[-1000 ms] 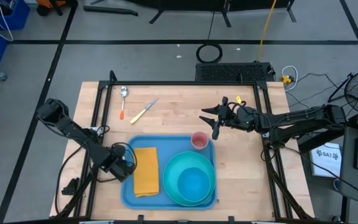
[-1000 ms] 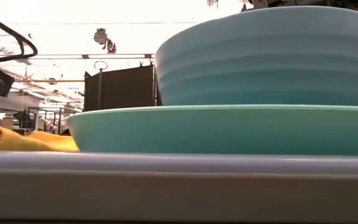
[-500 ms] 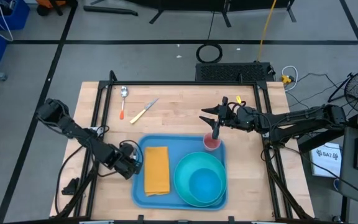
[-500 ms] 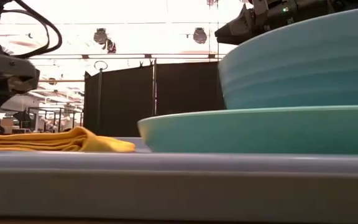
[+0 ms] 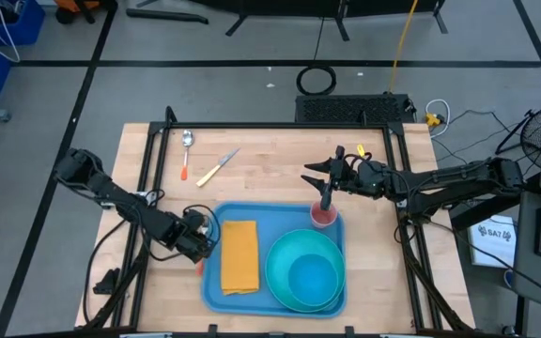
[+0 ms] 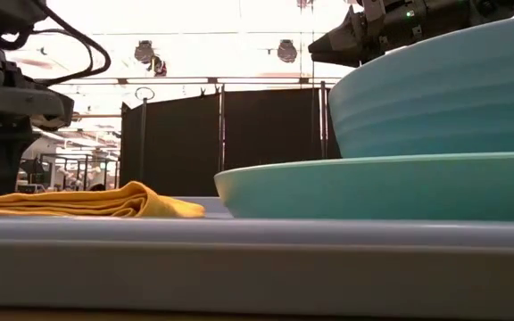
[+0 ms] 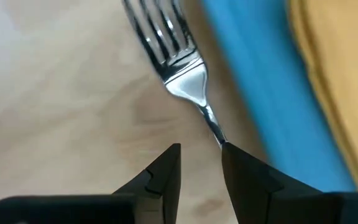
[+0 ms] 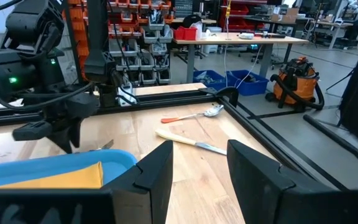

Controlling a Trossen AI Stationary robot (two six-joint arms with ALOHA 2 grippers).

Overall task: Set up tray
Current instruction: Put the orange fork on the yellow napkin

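Observation:
The fork needs to go on the napkin (image 5: 239,255) in the tray. My left gripper will pick it up by its handle (image 5: 200,268) next.
The blue tray (image 5: 280,218) lies flat on the wooden table and carries a folded yellow napkin (image 5: 239,255), a turquoise bowl (image 5: 313,277) on a turquoise plate (image 6: 373,187), and a pink cup (image 5: 323,214) in its far right corner. A metal fork (image 7: 179,68) lies on the table along the tray's left rim (image 7: 247,93). My left gripper (image 7: 201,149) is low over the fork's neck, open by a narrow gap, right beside that rim (image 5: 205,246). My right gripper (image 5: 327,191) hovers open (image 8: 199,146) just above the cup, touching nothing. My left gripper comes down at the fork from above. The fork's neck (image 7: 213,127) runs under the tip of one finger (image 7: 241,168), and the tray's rim passes behind that same finger. Whether the finger touches either of them, I cannot tell.
A spoon with an orange handle (image 5: 187,150) and a knife with a yellow handle (image 5: 216,167) lie on the table's far left part. Bare wood (image 5: 270,160) stretches between them and the tray. Black frame rails (image 5: 144,169) run along the table's sides.
The tray has slid toward the table's right edge with napkin, plate, bowl and cup on it, most of the way in the first half second. My left gripper has moved right along with its left rim. The cup now sits under my still right gripper.

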